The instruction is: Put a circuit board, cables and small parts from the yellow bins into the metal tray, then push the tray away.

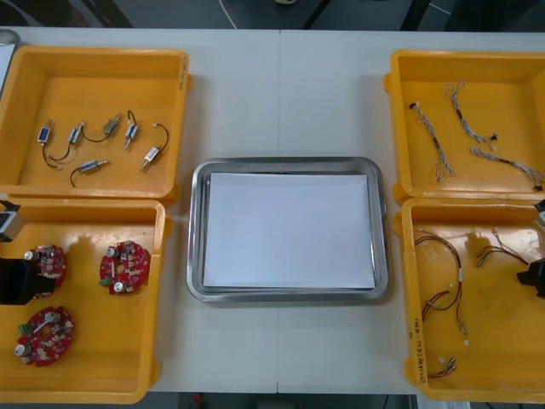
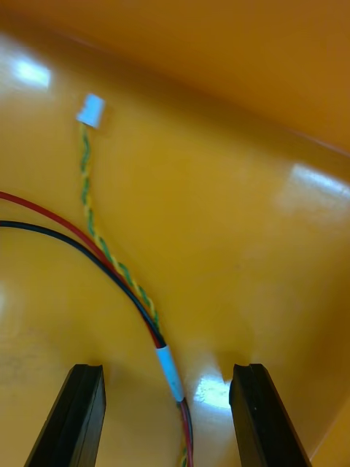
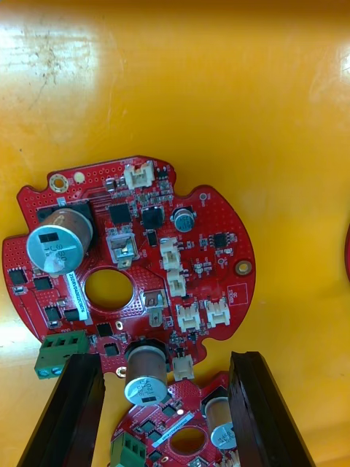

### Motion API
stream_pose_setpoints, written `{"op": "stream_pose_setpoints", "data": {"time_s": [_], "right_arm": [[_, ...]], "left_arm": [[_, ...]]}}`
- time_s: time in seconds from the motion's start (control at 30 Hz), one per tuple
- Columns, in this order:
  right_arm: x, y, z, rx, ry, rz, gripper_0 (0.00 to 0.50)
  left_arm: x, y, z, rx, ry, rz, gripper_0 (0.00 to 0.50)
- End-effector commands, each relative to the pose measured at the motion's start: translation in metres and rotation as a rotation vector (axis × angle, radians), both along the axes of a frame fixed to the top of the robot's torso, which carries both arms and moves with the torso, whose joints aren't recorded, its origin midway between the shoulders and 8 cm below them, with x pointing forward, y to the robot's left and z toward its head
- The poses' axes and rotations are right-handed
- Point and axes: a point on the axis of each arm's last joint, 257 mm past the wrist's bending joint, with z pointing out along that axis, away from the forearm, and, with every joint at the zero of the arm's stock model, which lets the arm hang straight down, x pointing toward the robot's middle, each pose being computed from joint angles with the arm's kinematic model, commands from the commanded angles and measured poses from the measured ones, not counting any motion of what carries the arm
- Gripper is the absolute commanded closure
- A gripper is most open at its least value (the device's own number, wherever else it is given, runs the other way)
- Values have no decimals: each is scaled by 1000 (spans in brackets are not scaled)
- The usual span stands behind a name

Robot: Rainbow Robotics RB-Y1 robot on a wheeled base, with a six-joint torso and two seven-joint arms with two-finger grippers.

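I should next pinch the cable at that sleeve (image 2: pixel 170 373), the white one, with my right gripper. The thin wires spread out loosely beyond the sleeve, but they run bundled together there.
The metal tray (image 1: pixel 288 162), white inside, lies at the table's middle with nothing in it. Three round red circuit boards (image 1: pixel 125 265) sit in the near-left yellow bin (image 1: pixel 94 388). My left gripper (image 1: pixel 17 279) hangs at that bin's left side, next to one board. In the left wrist view the left gripper (image 3: pixel 164 359) is open, low over a board (image 3: pixel 131 270) just past its fingertips, with a second board (image 3: pixel 175 438) between the fingers. My right gripper (image 1: pixel 535 277) is in the near-right bin. It (image 2: pixel 168 368) stands open around a red and black cable (image 2: pixel 109 259).
The far-left bin (image 1: pixel 94 58) holds several small metal parts (image 1: pixel 104 128). Twisted blue and white cables (image 1: pixel 434 136) lie in the far-right bin (image 1: pixel 468 61). Red and yellow cables (image 1: pixel 451 277) lie in the near-right bin (image 1: pixel 409 341); a twisted yellow cable (image 2: pixel 87 182) ends in a white plug.
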Motion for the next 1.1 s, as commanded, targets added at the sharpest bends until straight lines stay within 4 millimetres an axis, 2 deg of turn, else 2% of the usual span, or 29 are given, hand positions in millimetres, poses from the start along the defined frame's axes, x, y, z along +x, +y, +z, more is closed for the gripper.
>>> {"op": "stream_pose_setpoints", "data": {"time_s": [0.03,0.37,0.4,0.47,0.6,0.63,0.67,0.77,0.8,0.83,0.87,0.9,1.1], "right_arm": [[-7,-14,-3,-55,21,25,0],[-12,-10,-14,-39,46,25,0],[-12,-10,-14,-41,48,25,16],[-13,-10,-15,-39,51,21,257],[-13,-10,-15,-35,53,19,420],[-13,-11,-15,-35,52,18,442],[-13,-10,-16,-33,53,19,495],[-13,-9,-15,-30,51,17,500],[-12,-10,-15,-29,48,18,500],[-12,-11,-13,-31,47,17,500],[-11,-10,-12,-30,43,19,500],[-10,-11,-10,-33,38,21,500],[-8,-12,5,-37,34,22,500]], "left_arm": [[-16,9,-9,63,19,-109,0],[-12,1,-15,55,-1,-116,0],[-12,1,-15,55,-2,-115,0],[-13,2,-16,57,-1,-115,0],[-12,2,-15,57,-4,-117,0],[-12,2,-15,58,-4,-118,0],[-11,1,-14,57,-8,-117,0],[-10,1,-14,55,-10,-114,6],[-10,0,-14,53,-12,-116,155],[-10,1,-14,53,-11,-114,225],[-10,0,-14,53,-12,-116,375],[-9,0,-14,51,-12,-113,486],[-8,1,-11,51,-18,-111,500]]}}
